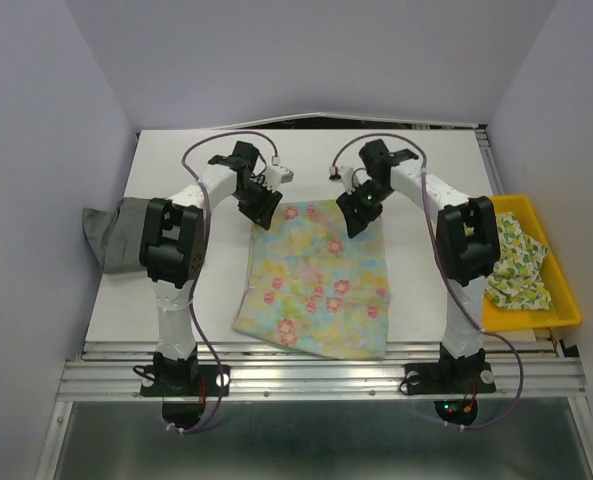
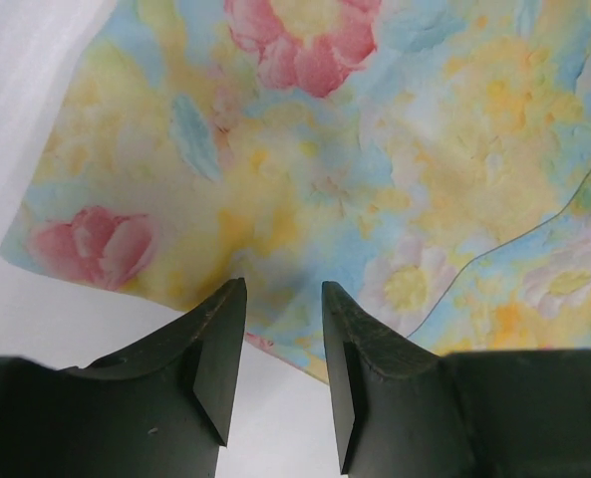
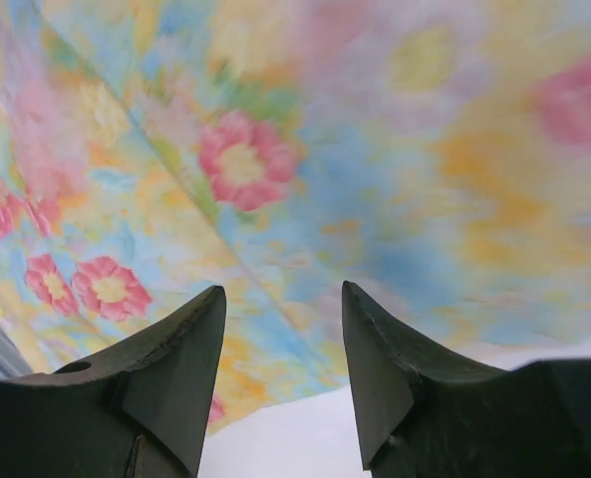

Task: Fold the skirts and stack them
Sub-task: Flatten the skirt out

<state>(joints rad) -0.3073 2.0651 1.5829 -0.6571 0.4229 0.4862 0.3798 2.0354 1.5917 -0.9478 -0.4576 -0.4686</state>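
Note:
Next, my left gripper pinches the pastel skirt's far corner on the grey skirt's side to fold the pastel skirt's far edge over.
The pastel yellow-blue skirt with pink flowers lies spread flat in the middle of the white table. My left gripper hovers at its far left corner, open and empty; in the left wrist view the skirt's edge lies just beyond my fingertips. My right gripper hovers at the far right corner, open and empty, over the skirt's edge. The grey skirt lies bunched at the table's left edge. The pale skirt with green-yellow print lies in the tray.
A yellow plastic tray sits at the table's right edge. Both arms reach over the table, with purple cables looping above them. White walls close in the back and sides.

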